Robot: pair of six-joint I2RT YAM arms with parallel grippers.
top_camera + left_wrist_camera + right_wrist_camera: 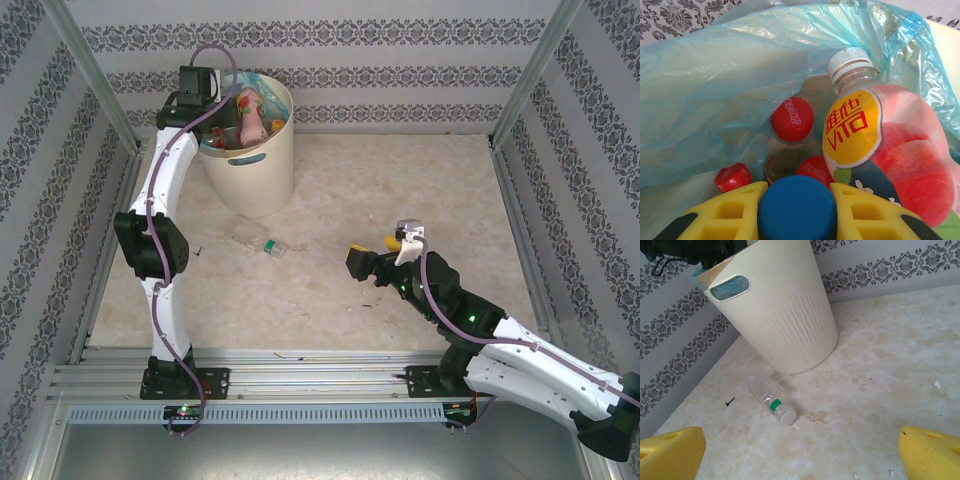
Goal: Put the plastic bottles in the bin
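Observation:
The blue-capped bottle is hanging within the bin's opening, beside the white-capped bottle, and would come to rest inside, so my left gripper needs to open now.
The cream bin (252, 175) stands at the back left, lined with a turquoise bag (715, 95). My left gripper (797, 192) hangs over its mouth, shut on a bottle with a blue cap (797, 212) between the yellow fingers (725, 215). Below it inside the bin lie a white-capped bottle with a red and yellow label (875, 150) and bottles with red caps (792, 118). One clear bottle with a green band (258, 243) (771, 397) lies on its side on the table in front of the bin (785, 315). My right gripper (375, 252) (802, 460) is open to its right, raised and apart from it.
Patterned walls and metal rails enclose the table (420, 190). A small black speck (730, 401) lies left of the clear bottle. The left arm (160, 200) arches up beside the bin's left side.

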